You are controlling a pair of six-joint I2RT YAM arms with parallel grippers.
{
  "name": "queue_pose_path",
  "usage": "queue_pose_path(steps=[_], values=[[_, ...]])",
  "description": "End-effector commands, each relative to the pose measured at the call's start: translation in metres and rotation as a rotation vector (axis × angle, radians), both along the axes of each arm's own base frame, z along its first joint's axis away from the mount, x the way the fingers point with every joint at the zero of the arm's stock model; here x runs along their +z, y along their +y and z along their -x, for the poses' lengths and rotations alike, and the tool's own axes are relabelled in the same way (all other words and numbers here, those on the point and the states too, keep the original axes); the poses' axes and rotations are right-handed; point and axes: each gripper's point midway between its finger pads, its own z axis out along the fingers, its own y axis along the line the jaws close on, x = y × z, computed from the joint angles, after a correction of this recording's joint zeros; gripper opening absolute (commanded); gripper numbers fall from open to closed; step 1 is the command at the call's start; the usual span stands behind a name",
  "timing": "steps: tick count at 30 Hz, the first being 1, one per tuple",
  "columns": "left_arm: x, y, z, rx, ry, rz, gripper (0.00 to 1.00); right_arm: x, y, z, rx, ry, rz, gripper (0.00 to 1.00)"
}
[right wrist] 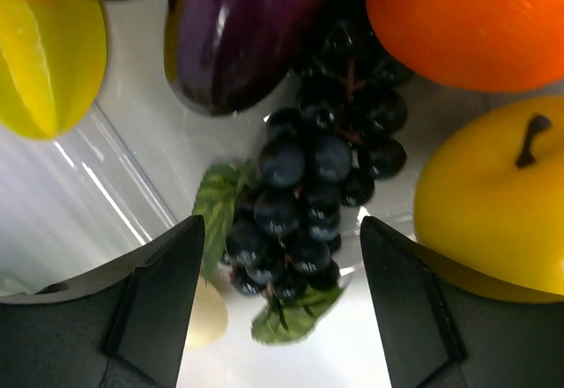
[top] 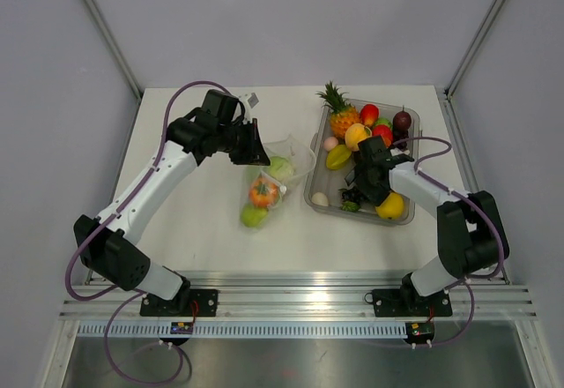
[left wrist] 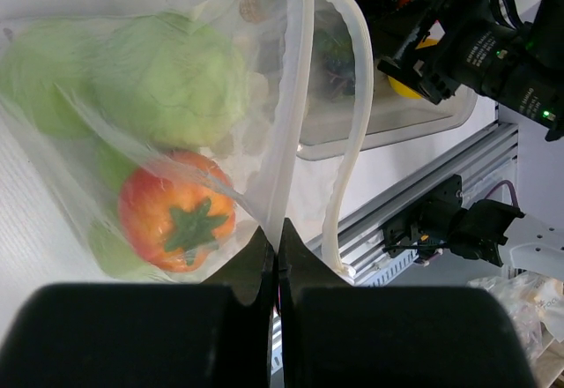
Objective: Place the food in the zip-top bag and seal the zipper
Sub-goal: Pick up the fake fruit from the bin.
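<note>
The robot's right gripper will next grab the dark grapes [right wrist: 308,194] across their leafy end [right wrist: 281,259], so the other end of the grapes stays free to go into the bag's opening first.
The clear zip-top bag [top: 273,181] lies mid-table, its mouth towards the tray. My left gripper [top: 256,152] [left wrist: 278,247] is shut on one lip of that mouth, at the white zipper [left wrist: 300,97] strip, and holds it up and open. Inside the bag [left wrist: 264,70] lie a pale cabbage [left wrist: 167,79], an orange-red piece with a green stem [left wrist: 176,212] and a green apple [top: 254,216]. My right gripper [top: 357,196] [right wrist: 280,247] is down in the tray, open. A bunch of dark grapes [right wrist: 308,194] lies between its fingers, untouched.
The rigid clear tray [top: 310,190] holds more food: a pineapple [top: 339,115], a yellow apple [right wrist: 493,212], an orange [right wrist: 476,18], a purple eggplant [right wrist: 238,26] and a yellow starfruit [right wrist: 48,62]. An aluminium rail [top: 300,304] runs along the near edge.
</note>
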Motion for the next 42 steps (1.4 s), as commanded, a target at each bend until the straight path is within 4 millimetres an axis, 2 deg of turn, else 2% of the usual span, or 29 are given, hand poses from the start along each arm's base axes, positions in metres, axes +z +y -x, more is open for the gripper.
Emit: queue_pose_path(steps=[1, 5, 7, 10, 11, 12, 14, 16, 17, 20, 28, 29, 33, 37, 38, 40, 42], values=[[0.035, -0.014, -0.006, -0.034, -0.092, 0.089, 0.0, -0.008, -0.005, -0.022, -0.073, -0.057, 0.011, 0.78], [0.036, -0.012, -0.003, -0.042, -0.094, 0.088, 0.0, -0.022, -0.007, -0.024, -0.075, -0.048, 0.026, 0.75], [0.038, -0.012, -0.001, -0.044, -0.096, 0.09, 0.0, -0.03, -0.004, -0.027, -0.059, -0.056, 0.019, 0.7], [0.038, -0.012, 0.001, -0.051, -0.096, 0.091, 0.0, -0.033, 0.004, -0.029, -0.02, -0.06, -0.007, 0.53], [0.038, -0.013, 0.002, -0.054, -0.095, 0.092, 0.0, -0.028, 0.007, -0.03, -0.011, -0.071, -0.025, 0.49], [0.037, -0.013, 0.002, -0.056, -0.093, 0.089, 0.0, -0.024, 0.007, -0.029, -0.006, -0.079, -0.031, 0.4], [0.036, -0.013, 0.003, -0.059, -0.093, 0.087, 0.0, -0.013, 0.01, -0.028, 0.008, -0.099, -0.049, 0.3], [0.033, -0.013, 0.003, -0.058, -0.087, 0.085, 0.0, 0.01, 0.012, -0.028, 0.027, -0.147, -0.071, 0.23], [0.033, -0.014, 0.004, -0.064, -0.088, 0.088, 0.0, 0.018, 0.016, -0.025, 0.043, -0.153, -0.093, 0.22], [0.027, -0.015, 0.003, -0.069, -0.079, 0.087, 0.0, 0.059, 0.023, -0.018, 0.087, -0.229, -0.154, 0.22], [0.024, -0.016, 0.002, -0.078, -0.076, 0.085, 0.0, 0.132, 0.04, 0.002, 0.234, -0.363, -0.261, 0.13], [0.023, -0.016, 0.003, -0.079, -0.077, 0.084, 0.0, 0.148, 0.044, 0.005, 0.26, -0.393, -0.288, 0.12], [0.018, -0.015, 0.005, -0.079, -0.069, 0.078, 0.0, 0.189, 0.058, 0.015, 0.376, -0.479, -0.326, 0.1], [0.012, -0.014, 0.007, -0.077, -0.06, 0.078, 0.0, 0.23, 0.076, 0.025, 0.485, -0.546, -0.347, 0.1], [0.013, -0.015, 0.007, -0.079, -0.063, 0.084, 0.0, 0.246, 0.088, 0.029, 0.528, -0.576, -0.364, 0.1], [0.01, -0.014, 0.008, -0.079, -0.056, 0.083, 0.0, 0.258, 0.101, 0.033, 0.587, -0.591, -0.369, 0.11], [0.01, -0.015, 0.008, -0.081, -0.057, 0.084, 0.0, 0.269, 0.125, 0.04, 0.662, -0.592, -0.372, 0.12]])
